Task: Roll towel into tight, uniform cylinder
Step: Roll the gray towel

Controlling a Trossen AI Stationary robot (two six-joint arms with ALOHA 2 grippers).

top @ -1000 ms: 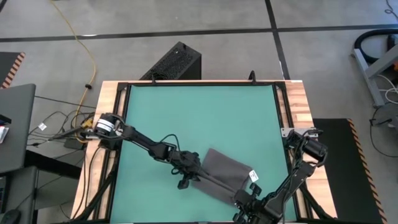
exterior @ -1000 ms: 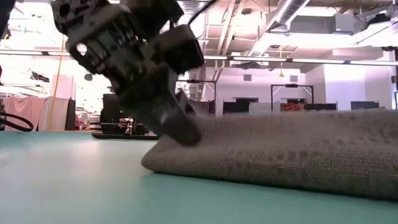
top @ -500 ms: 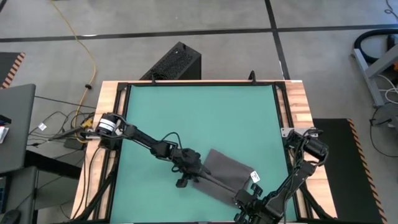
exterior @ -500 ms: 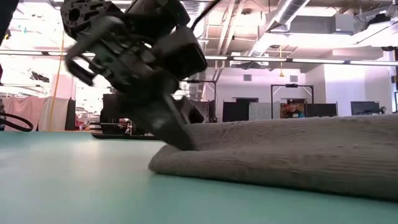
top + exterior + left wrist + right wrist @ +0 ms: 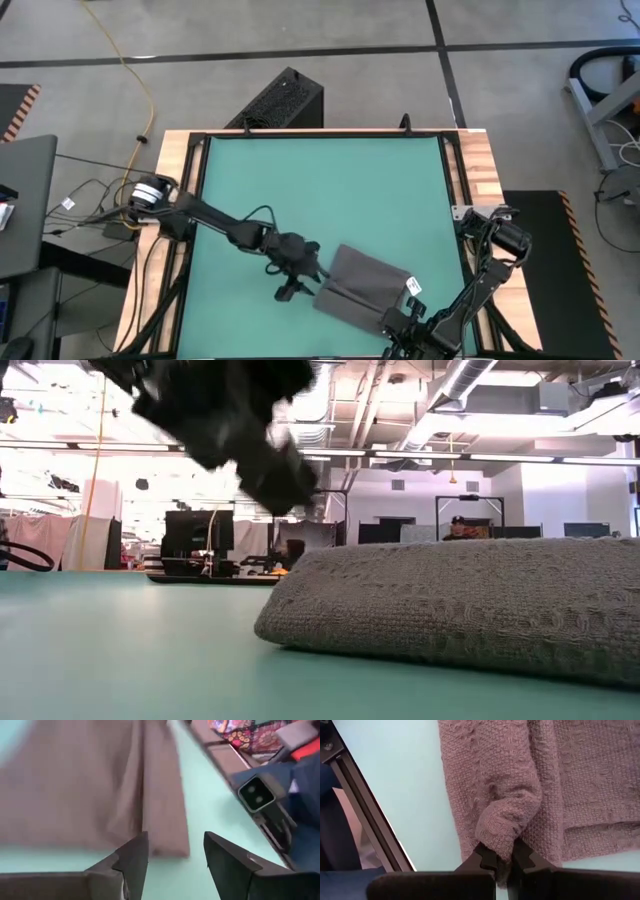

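Observation:
I should next close my left gripper and press the dark grey towel down with it on its narrow folded strip (image 5: 345,306) (image 5: 165,805). Then I can roll the towel into a tight cylinder.
The dark grey towel (image 5: 362,280) lies folded on the green mat (image 5: 320,180) near its front right, a small white tag (image 5: 412,287) at its right edge. In the low view its rounded folded edge (image 5: 300,605) rests on the mat. My left gripper (image 5: 303,282) stands open just left of the towel, lifted off the mat (image 5: 235,430); in its wrist view the towel (image 5: 95,785) lies beyond the spread fingers. My right gripper (image 5: 398,318) is at the towel's near right end, shut on the cloth. My right gripper pinches a bunched-up ridge of the towel (image 5: 502,832) between its two fingertips (image 5: 485,857), at the towel's near right edge. Several layers seem gathered there. The rest of the towel lies flat on the mat beyond the fingers.
A black box (image 5: 285,100) stands on the floor beyond the table's far edge. Black rails (image 5: 480,170) frame the mat, and a small camera (image 5: 256,793) sits at the near edge. Green mat shows bare across the far half and the left.
My left gripper has opened and let go of the towel's left edge, then risen and drawn back toward the table's left. The released edge has settled on the mat as a rounded fold, slightly farther right. My right gripper has kept its hold.

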